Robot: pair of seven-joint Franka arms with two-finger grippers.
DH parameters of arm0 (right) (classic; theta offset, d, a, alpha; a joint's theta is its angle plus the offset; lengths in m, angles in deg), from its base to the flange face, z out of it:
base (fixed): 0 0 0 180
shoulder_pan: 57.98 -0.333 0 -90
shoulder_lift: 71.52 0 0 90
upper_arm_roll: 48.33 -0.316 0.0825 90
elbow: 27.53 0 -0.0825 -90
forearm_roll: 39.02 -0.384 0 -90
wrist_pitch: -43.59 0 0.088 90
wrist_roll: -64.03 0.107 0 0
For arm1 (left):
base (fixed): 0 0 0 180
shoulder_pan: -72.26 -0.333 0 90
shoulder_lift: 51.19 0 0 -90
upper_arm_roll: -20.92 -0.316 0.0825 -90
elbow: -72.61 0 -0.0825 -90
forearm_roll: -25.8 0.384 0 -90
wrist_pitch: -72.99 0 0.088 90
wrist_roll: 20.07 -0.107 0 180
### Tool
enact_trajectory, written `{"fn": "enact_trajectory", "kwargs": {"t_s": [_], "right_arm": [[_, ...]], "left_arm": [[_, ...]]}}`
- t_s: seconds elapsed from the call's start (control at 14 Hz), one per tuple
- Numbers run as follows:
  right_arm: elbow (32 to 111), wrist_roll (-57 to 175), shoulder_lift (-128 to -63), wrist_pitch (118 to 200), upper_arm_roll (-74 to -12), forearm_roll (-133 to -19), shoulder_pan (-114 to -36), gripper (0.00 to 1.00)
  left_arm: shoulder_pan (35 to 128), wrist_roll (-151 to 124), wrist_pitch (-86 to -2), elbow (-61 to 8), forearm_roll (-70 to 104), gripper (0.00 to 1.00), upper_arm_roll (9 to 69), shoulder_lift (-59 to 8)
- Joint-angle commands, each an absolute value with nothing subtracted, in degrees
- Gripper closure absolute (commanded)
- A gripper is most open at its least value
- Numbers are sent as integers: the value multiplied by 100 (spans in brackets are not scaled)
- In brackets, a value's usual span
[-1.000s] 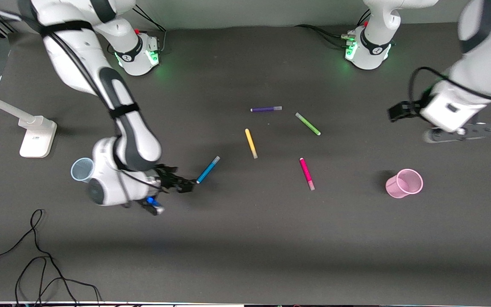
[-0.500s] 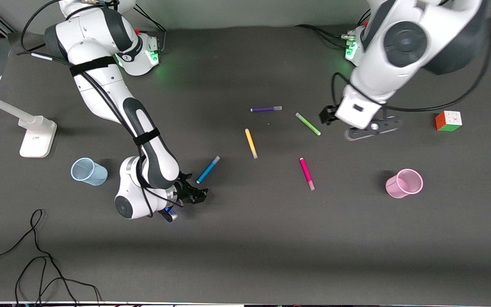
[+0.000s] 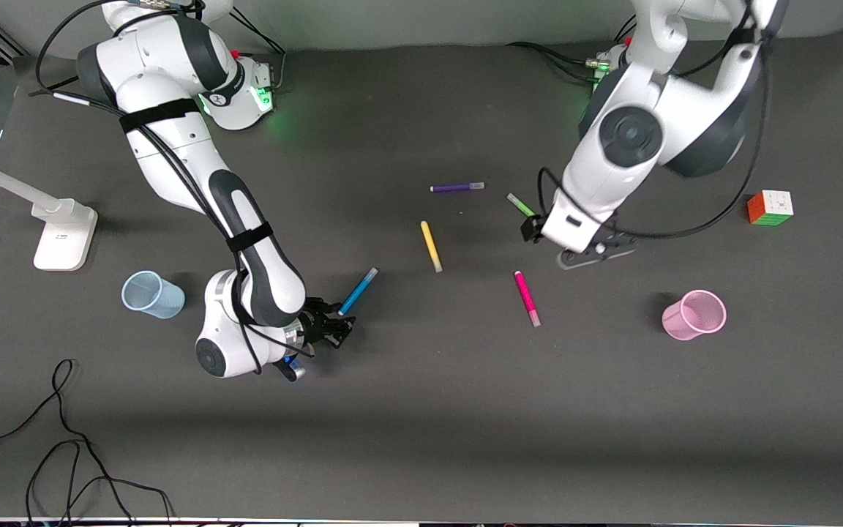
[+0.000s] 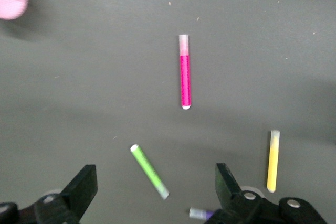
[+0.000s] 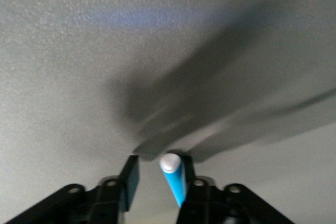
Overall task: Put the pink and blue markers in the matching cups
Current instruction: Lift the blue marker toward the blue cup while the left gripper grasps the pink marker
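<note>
I will next grab the pink marker by its bright body's end (image 3: 521, 282) with my left gripper, to keep the pink marker's pale cap (image 3: 534, 319) free to go into the pink cup.
The blue marker (image 3: 358, 290) lies on the table. Its lower end sits between the fingers of my right gripper (image 3: 334, 326). In the right wrist view the blue marker (image 5: 173, 179) rests against one finger, with a gap to the other, so the right gripper (image 5: 160, 174) is open around it. The pink marker (image 3: 526, 297) lies flat and also shows in the left wrist view (image 4: 184, 72). My left gripper (image 3: 536, 229) is open wide over the green marker (image 4: 149, 171) and holds nothing. The blue cup (image 3: 152, 294) stands beside the right arm's wrist. The pink cup (image 3: 694, 315) stands toward the left arm's end.
A yellow marker (image 3: 431, 247) and a purple marker (image 3: 456, 187) lie mid-table, farther from the camera than the pink marker. A colour cube (image 3: 770, 207) sits at the left arm's end. A white stand (image 3: 63, 234) and loose cables (image 3: 63, 439) are at the right arm's end.
My left arm swung in from its end of the table to over the green marker. My right gripper came down toward the table until its fingers stood around the blue marker's end.
</note>
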State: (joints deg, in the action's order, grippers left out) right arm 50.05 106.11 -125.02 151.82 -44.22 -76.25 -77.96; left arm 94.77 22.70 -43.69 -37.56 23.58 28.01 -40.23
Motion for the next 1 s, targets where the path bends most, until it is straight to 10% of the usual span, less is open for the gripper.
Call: {"fn": "enact_trajectory", "kwargs": {"t_s": [0.0, 0.93], "right_arm": [[4841, 10693, -12548, 14792, -4402, -7839, -7592, 100], [5078, 10246, -10810, 13967, -4053, -6013, -7591, 100]], "left_arm": [[9634, 2361, -5030, -3919, 2342, 0, 2716, -3530], [9661, 2642, -6781, -3901, 2703, 2, 2681, -1876]]}}
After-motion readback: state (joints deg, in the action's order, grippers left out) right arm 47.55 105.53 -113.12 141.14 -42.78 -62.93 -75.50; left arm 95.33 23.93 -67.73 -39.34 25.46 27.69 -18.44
